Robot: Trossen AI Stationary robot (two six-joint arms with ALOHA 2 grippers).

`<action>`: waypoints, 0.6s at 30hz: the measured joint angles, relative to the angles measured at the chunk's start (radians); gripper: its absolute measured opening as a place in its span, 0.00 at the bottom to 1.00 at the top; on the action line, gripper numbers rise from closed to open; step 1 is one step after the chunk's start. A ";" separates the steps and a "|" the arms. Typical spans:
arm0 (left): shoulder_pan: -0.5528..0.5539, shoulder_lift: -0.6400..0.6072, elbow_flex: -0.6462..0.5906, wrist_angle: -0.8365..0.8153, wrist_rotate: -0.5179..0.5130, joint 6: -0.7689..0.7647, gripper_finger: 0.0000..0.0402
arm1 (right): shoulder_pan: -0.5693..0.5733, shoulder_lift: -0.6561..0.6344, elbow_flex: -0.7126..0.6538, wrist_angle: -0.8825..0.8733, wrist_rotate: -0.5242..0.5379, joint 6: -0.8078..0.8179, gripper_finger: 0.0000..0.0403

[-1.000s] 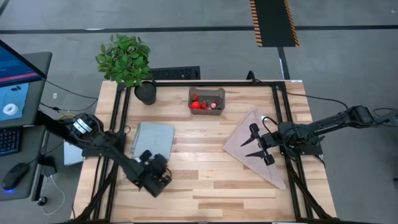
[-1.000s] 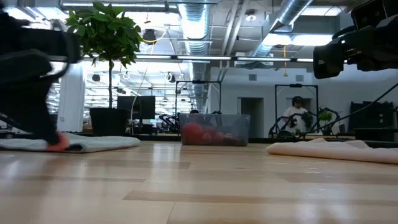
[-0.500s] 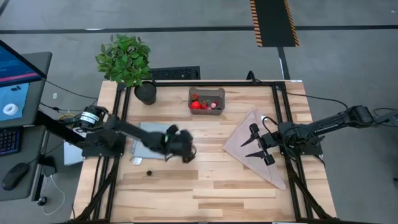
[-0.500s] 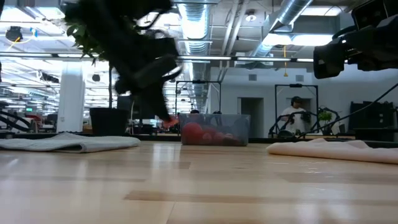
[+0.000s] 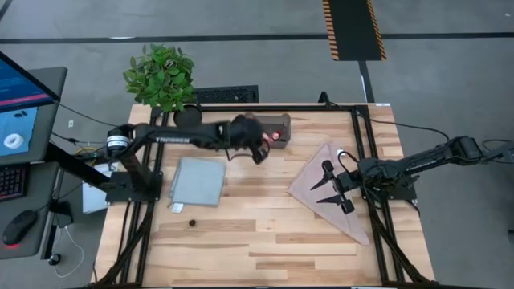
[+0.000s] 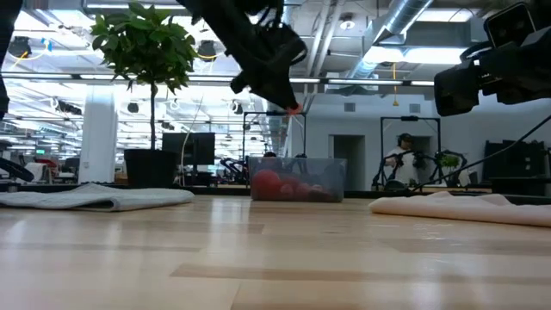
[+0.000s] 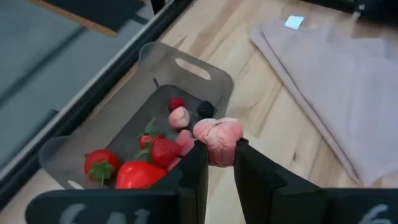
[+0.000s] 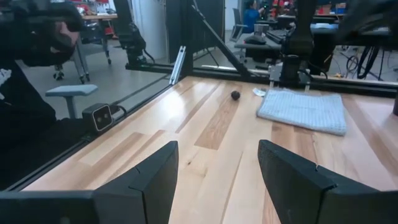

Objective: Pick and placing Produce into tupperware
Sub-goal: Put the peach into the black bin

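Observation:
In the left wrist view the pink fruit piece hangs beside the tupperware's rim and would miss if let go now, so my left gripper should keep hold and first move about 7 cm across, over the tupperware, and about 2 cm down. Only then should it let go.
The translucent grey tupperware [image 5: 278, 120] stands near the table's far edge, also in the low view [image 6: 297, 179]. Inside it lie red strawberries [image 7: 163, 150], a pink piece [image 7: 178, 116] and a dark one [image 7: 205, 107]. My left gripper [image 5: 263, 149] hangs higher than the tub, just outside its near rim [image 7: 186, 65], shut on a pink fruit piece [image 7: 217, 138]. My right gripper [image 5: 325, 184] waits open above a beige cloth [image 5: 341, 205] on the table's right. One small dark piece [image 5: 192, 223] lies alone on the bare wood. My left gripper pinches the pink fruit piece's lower half [image 7: 219, 155] between its two fingers [image 7: 194, 163]. The lumpy upper part sticks out past the fingertips. The fingers slant downward from the table's left, and the piece is lifted clear, well above the table [image 6: 294, 109].
A blue-grey mat [image 5: 197, 181] lies flat at the table's left. A potted plant [image 5: 161, 76] stands at the far left corner. Black frame rails [image 5: 359, 152] run along the table's sides. Bare wood stretches across the near half.
My left gripper has risen from table height at the mat's near edge and swung toward the far edge and right, ending just short of the tub with the pink piece still between its fingers. The small dark piece it stood over now shows on the wood.

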 joint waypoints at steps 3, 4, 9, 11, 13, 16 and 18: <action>0.091 0.000 0.004 -0.007 0.124 0.001 0.13 | 0.000 0.000 0.000 0.000 0.000 0.005 0.60; 0.119 0.001 0.004 -0.018 0.140 0.000 0.13 | 0.000 0.000 0.000 0.000 0.000 0.007 0.60; 0.218 0.024 0.004 -0.061 0.149 -0.024 0.14 | 0.000 0.000 0.000 0.001 0.000 0.007 0.60; 0.228 0.036 0.005 -0.044 0.175 -0.035 0.16 | 0.000 0.000 0.000 0.001 0.000 0.007 0.60; 0.219 0.043 0.003 -0.056 0.194 -0.033 0.20 | 0.000 0.000 0.000 0.002 0.000 0.006 0.60; 0.205 0.055 0.004 -0.029 0.191 -0.061 0.30 | 0.000 0.007 0.000 -0.002 0.001 0.003 0.60; 0.201 0.055 0.003 -0.018 0.194 -0.059 0.36 | 0.000 0.019 0.000 0.004 0.001 0.002 0.60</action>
